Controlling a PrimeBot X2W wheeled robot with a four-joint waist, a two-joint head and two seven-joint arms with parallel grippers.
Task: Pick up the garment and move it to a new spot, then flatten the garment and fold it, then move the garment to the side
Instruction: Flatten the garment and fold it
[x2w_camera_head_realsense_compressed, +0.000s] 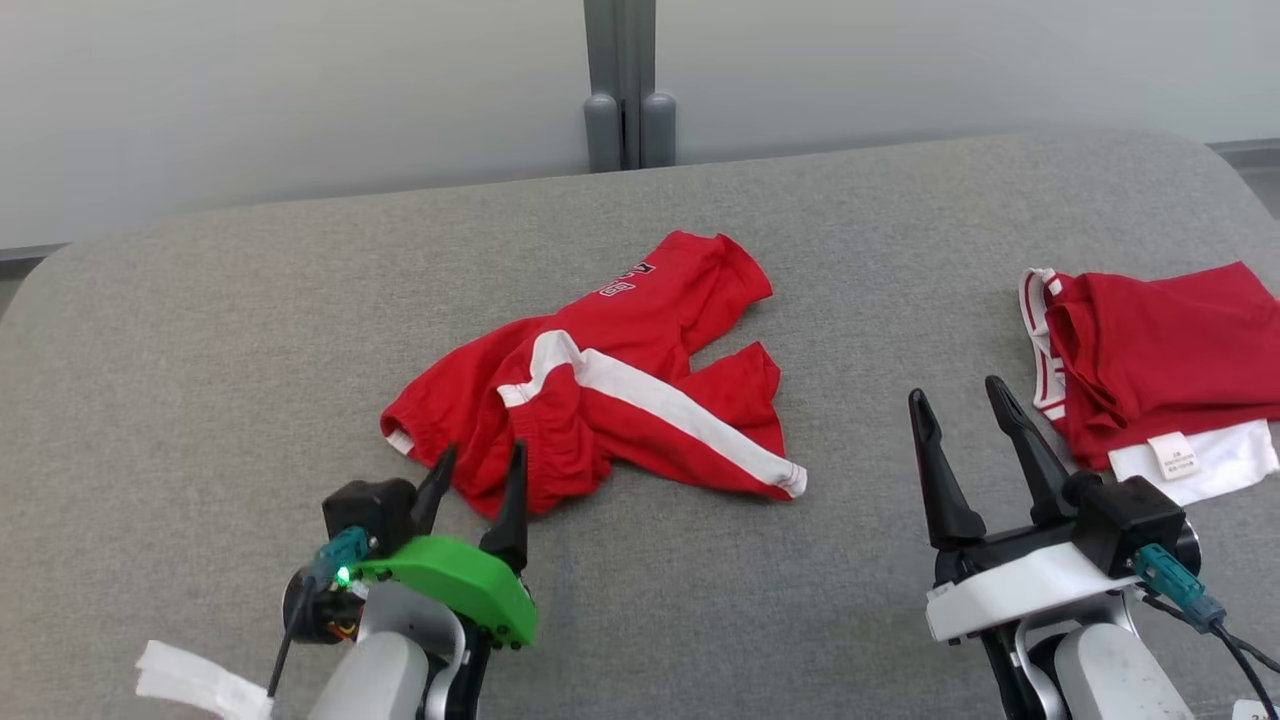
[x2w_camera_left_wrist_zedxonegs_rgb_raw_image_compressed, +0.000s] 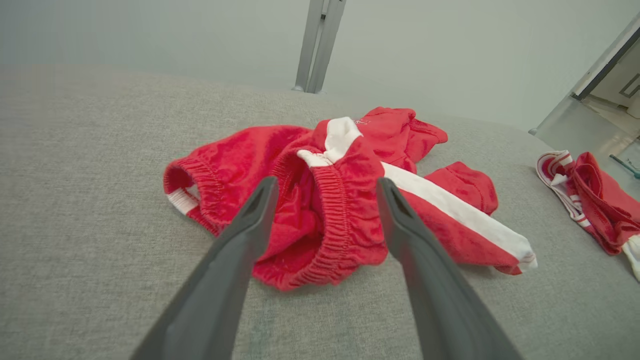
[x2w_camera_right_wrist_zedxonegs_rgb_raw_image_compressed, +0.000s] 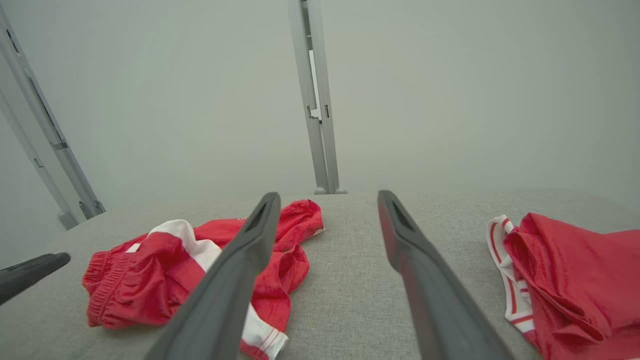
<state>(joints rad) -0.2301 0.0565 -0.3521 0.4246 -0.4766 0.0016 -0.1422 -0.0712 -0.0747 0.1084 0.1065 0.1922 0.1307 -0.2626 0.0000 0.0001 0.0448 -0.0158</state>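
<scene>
I will use my left gripper next to grab the shorts by the waistband's white stripe, where the edge of the waistband stands up, because the crumpled legs of the shorts lie slack.
The garment is a pair of red shorts with a white side stripe, lying crumpled in the middle of the grey table. My left gripper stands open at the garment's near left edge, its fingertips either side of the elastic waistband. In the left wrist view the garment lies just beyond the left gripper. My right gripper is open and holds nothing, over bare table to the right of the garment. The garment sits at lower left in the right wrist view, partly behind one finger of the right gripper.
A second red garment with white trim and a label lies folded at the table's right edge, close to my right gripper. A grey post stands behind the table's far edge. White tape hangs by my left arm.
</scene>
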